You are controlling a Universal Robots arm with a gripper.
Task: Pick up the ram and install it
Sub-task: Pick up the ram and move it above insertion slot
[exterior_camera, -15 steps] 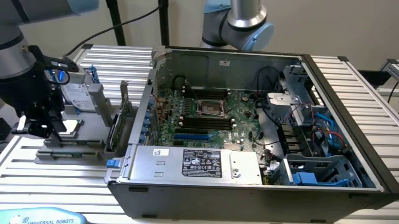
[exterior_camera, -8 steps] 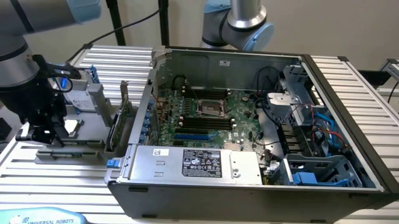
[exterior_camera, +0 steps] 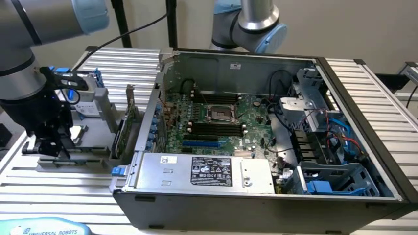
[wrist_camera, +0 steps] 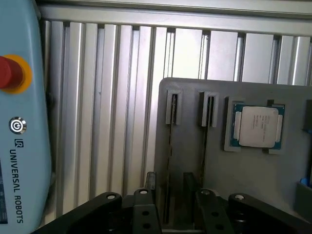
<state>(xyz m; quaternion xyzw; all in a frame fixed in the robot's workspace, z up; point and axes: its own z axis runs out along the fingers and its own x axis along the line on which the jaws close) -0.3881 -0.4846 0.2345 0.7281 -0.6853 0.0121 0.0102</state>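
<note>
The tray's holder blocks hold the ram (wrist_camera: 170, 146) at its ends, so my gripper should next grab it by the middle of its upper edge (wrist_camera: 168, 193).
The ram (wrist_camera: 170, 146) stands on edge in a slot of the grey holder tray (wrist_camera: 190, 161), so in the wrist view I see it as a thin dark line. My gripper (wrist_camera: 169, 189) is low over it and open. One dark finger (wrist_camera: 150, 181) is on each side of the stick, with a gap to each. A second thin stick (wrist_camera: 208, 146) stands in the neighbouring slot. In the exterior view my gripper (exterior_camera: 56, 149) hangs over that tray (exterior_camera: 72, 164), at the exterior view's left of the open computer case (exterior_camera: 261, 196). The motherboard's black slots (exterior_camera: 212, 128) lie bare inside.
A square silver processor chip (wrist_camera: 257, 126) sits in a pocket of the tray. A light-blue teach pendant (wrist_camera: 19, 146) with a red stop button lies on the ribbed aluminium table (wrist_camera: 112, 112). A tall expansion card (exterior_camera: 124, 128) stands between tray and case. Cables and drive bays (exterior_camera: 326, 142) crowd the case's other side.
</note>
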